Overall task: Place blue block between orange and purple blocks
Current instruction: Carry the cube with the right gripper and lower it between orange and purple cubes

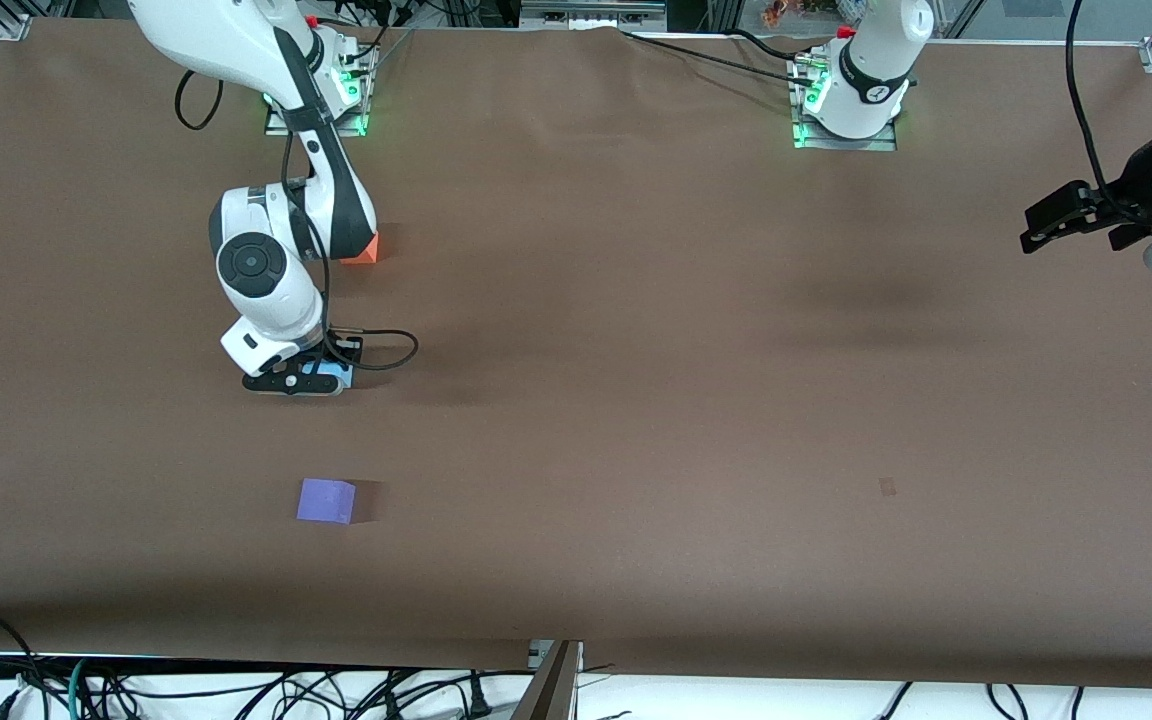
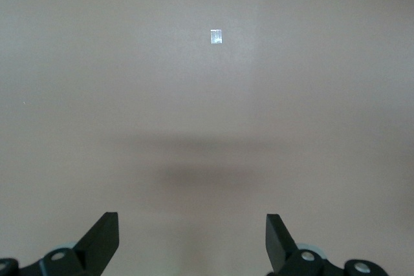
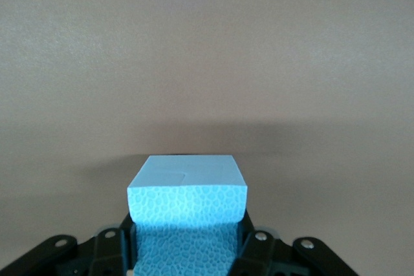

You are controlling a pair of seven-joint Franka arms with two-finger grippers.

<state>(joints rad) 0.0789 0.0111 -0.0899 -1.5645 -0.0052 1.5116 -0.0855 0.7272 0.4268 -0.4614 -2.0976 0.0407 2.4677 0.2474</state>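
I should open my right gripper, because the blue block (image 1: 332, 376) (image 3: 187, 189) is low over the table between the other cubes.
My right gripper (image 1: 308, 383) is shut on the light blue block (image 1: 332, 376), low over the brown table (image 1: 636, 350), over the stretch between the other two cubes. In the right wrist view the blue block (image 3: 187, 189) sits gripped between the black fingers (image 3: 111, 245). I cannot tell whether it touches the table. The orange block (image 1: 365, 250) stands nearer the robots' bases, partly hidden by the right arm. The purple block (image 1: 326, 500) lies nearer the front camera. My left gripper (image 1: 1036, 238) waits open at the left arm's end of the table, its fingers (image 2: 103, 237) wide apart over bare table.
A small pale mark (image 1: 887, 486) lies on the table toward the left arm's end, also seen as a mark (image 2: 216, 37) in the left wrist view. Cables (image 1: 236, 690) hang below the table's front edge. The right arm's cable (image 1: 391, 350) loops beside the gripper.
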